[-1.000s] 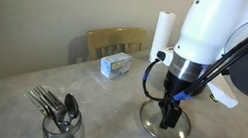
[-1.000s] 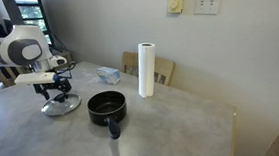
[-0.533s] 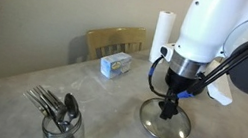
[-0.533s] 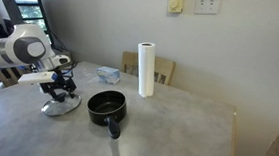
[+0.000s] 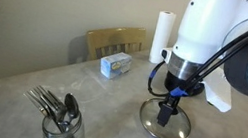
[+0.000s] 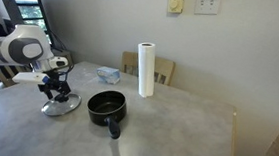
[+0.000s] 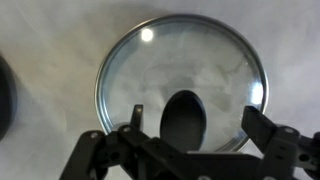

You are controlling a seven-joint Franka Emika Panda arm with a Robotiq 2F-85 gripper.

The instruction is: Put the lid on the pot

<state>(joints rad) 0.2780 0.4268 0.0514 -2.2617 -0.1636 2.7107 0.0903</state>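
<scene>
The black knob stands between the robot's open fingers. The gripper should close on the knob now. Closing now would hold it.
The glass lid (image 5: 165, 126) with a metal rim lies flat on the table, also seen in an exterior view (image 6: 61, 104). In the wrist view the lid (image 7: 200, 60) takes up the middle of the frame, its black knob (image 7: 184, 118) between my fingers. My gripper (image 5: 165, 114) hangs straight over the knob; it also shows in an exterior view (image 6: 57, 92) and in the wrist view (image 7: 190, 125). It is open, fingers either side of the knob, not touching it. The black pot (image 6: 106, 108) with its long handle stands on the table beside the lid, apart from it.
A glass with spoons and forks (image 5: 58, 119) stands near the table's front edge. A paper towel roll (image 6: 146, 70) stands behind the pot. A small blue and white box (image 5: 117, 65) lies near a wooden chair (image 5: 115, 41).
The gripper has shifted slightly above the lid's knob, rising a little then settling back down. The lid and pot have not moved.
</scene>
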